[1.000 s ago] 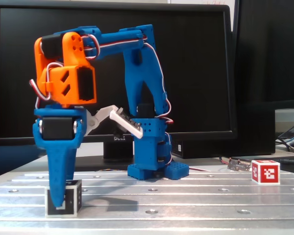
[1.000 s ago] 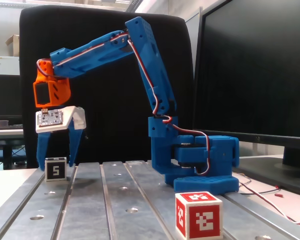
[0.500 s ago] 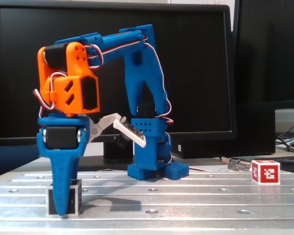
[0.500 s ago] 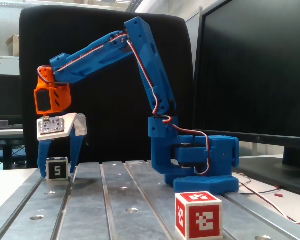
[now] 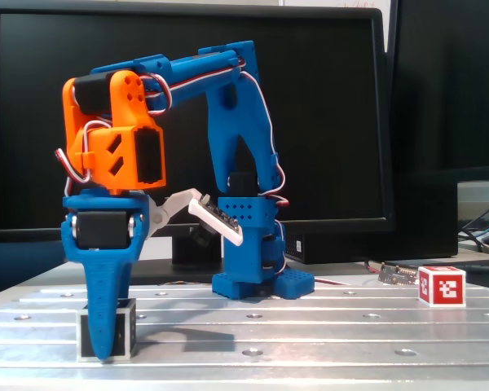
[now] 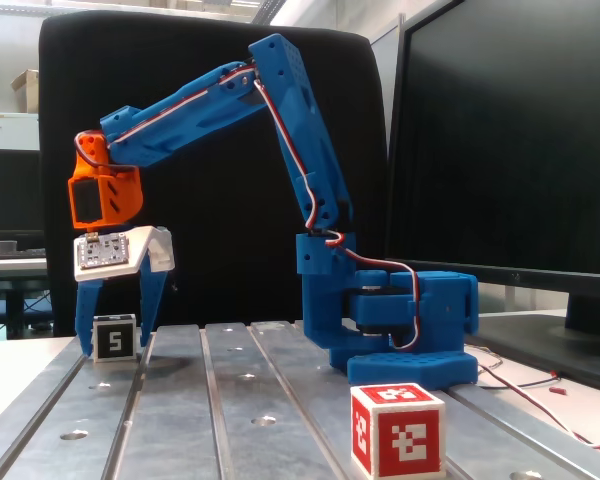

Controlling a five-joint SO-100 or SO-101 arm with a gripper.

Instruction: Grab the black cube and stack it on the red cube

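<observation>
The gripper grabs the black cube by its opposite sides next, to stack the black cube on the red cube.
The black cube, white-edged with a white 5 on its face, sits on the metal table at the left in both fixed views. My gripper is lowered over it and open, one blue finger on each side and a narrow gap to the cube. From the other side, the near finger covers the middle of the black cube. The red cube with its white glyph stands alone at the far right there. In the other fixed view the red cube is in the foreground.
The arm's blue base is bolted mid-table on the slotted aluminium plate. A large monitor stands behind the table. A small circuit board with wires lies near the red cube. A black chair back rises behind the arm.
Over the last second the gripper dropped so that its fingers straddle the black cube down to the table. Nothing moved in the last half second.
</observation>
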